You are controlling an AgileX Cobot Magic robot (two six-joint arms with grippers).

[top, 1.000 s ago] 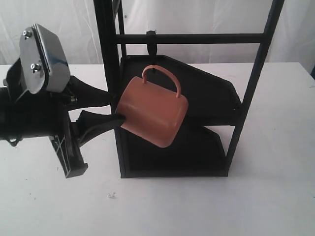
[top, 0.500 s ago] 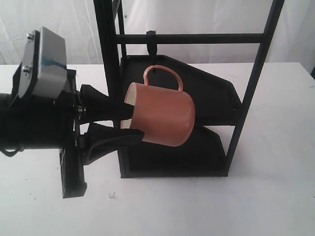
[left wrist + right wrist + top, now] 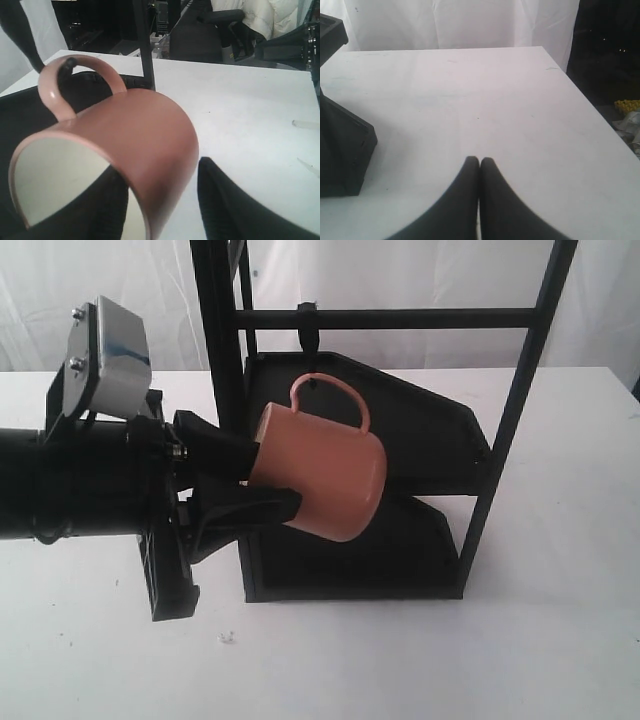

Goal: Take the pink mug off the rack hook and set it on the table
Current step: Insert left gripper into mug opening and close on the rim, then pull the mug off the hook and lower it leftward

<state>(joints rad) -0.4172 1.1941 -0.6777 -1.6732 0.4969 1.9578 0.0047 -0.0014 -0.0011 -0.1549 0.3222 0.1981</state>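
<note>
The fingers of my left gripper stand inside and outside the mug's side, past the mug's rim, and closing now would catch the mug's side, so my left gripper closes next.
The pink mug (image 3: 325, 480) hangs tilted by its loop handle from the rack hook (image 3: 308, 332), in front of the rack (image 3: 520, 390). In the left wrist view the hook's black tip (image 3: 67, 64) pokes through the handle of the mug (image 3: 145, 135). My left gripper (image 3: 262, 478) is open and straddles the mug's wall at the rim. One finger (image 3: 95, 205) is inside the cream mouth, the other (image 3: 225, 200) outside with a sliver of table between it and the wall. My right gripper (image 3: 480, 161) is shut on nothing above the table (image 3: 495, 100).
The rack's two slanted black shelves (image 3: 430, 440) sit right behind and under the mug. The crossbar (image 3: 400, 317) runs above it. A black rack foot (image 3: 345, 150) stands beside my right gripper. A small speck (image 3: 227, 638) lies on the table near the front.
My left arm has pushed further toward the rack, and one finger has gone into the mug's mouth. The mug still hangs tilted on the hook.
</note>
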